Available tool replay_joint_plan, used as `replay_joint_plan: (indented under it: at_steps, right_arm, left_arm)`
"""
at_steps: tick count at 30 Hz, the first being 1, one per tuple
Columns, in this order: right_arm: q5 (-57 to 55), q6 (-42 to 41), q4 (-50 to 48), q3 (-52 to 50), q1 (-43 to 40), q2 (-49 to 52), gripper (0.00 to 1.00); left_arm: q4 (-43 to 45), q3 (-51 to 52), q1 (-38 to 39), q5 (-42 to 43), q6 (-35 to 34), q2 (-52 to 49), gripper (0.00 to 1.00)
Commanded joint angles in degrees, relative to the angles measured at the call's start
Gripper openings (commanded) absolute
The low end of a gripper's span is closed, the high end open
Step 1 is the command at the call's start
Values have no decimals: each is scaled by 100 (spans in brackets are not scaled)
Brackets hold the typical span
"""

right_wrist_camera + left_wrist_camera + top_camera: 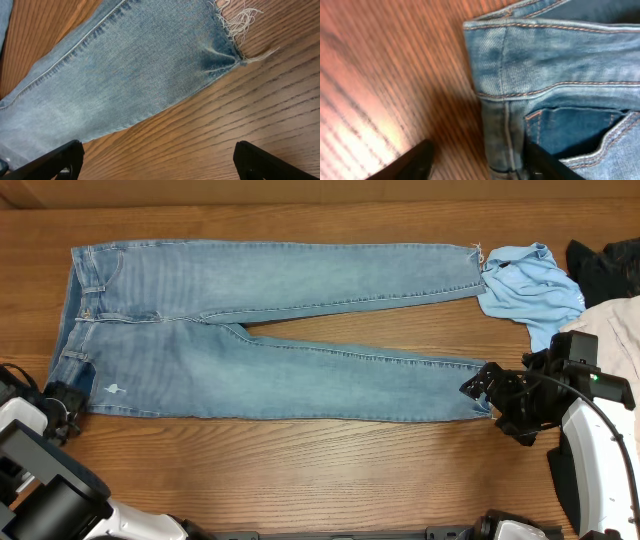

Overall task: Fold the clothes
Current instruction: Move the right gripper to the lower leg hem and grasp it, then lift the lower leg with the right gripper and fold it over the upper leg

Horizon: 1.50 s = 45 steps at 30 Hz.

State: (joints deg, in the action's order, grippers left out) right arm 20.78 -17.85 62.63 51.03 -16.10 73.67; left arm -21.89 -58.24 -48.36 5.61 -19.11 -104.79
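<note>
The robot's right gripper should fold the near leg over the far leg, so it needs to grab the near leg next by its outer corner at the frayed hem.
The light-blue jeans (270, 330) lie flat on the wooden table, waistband at the left and both legs running right to frayed hems. My left gripper (62, 402) is open at the near-left waistband corner. In the left wrist view its fingers (480, 165) straddle the denim side edge (500, 135), with a pocket opening beside it. My right gripper (488, 392) is open at the near leg's hem. In the right wrist view its wide-spread fingers (160, 162) straddle the leg (130, 65)'s lower edge, the left one at the denim and the right one over bare wood.
A light-blue shirt (525, 285) lies crumpled at the far leg's hem. A black garment (605, 265) and a beige garment (610, 330) lie at the right edge. Bare wood (300, 470) runs along the table's front.
</note>
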Motion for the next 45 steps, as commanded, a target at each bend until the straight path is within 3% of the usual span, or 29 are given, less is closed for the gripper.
replay_joint_plan:
  at_steps: [1, 7, 20, 27, 38, 41, 45]
  right_arm:
    - [55, -26, -20, -13, 7, -74, 100]
    - [52, -24, -17, -13, 7, -74, 100]
    - [-28, -372, 431, -20, -11, -74, 100]
    - [-273, -693, -258, -551, -11, -68, 99]
    - [-315, -1397, -2992, -2022, -11, 155, 67]
    - [-332, -1394, -3320, -2072, -11, 323, 63]
    - [-535, -1394, -3622, -2072, -11, 573, 47]
  left_arm:
    - [42, 48, 48, 367, 140, -258, 49]
    - [85, 48, 48, 846, 138, -258, 5]
    - [-404, 33, 22, 990, 74, 153, 4]
    - [-358, 31, 22, 879, 26, 636, 4]
    - [-476, 33, 22, 881, 28, 656, 4]
    - [-503, 33, 22, 883, 28, 656, 4]
    - [-586, 33, 22, 881, 31, 656, 4]
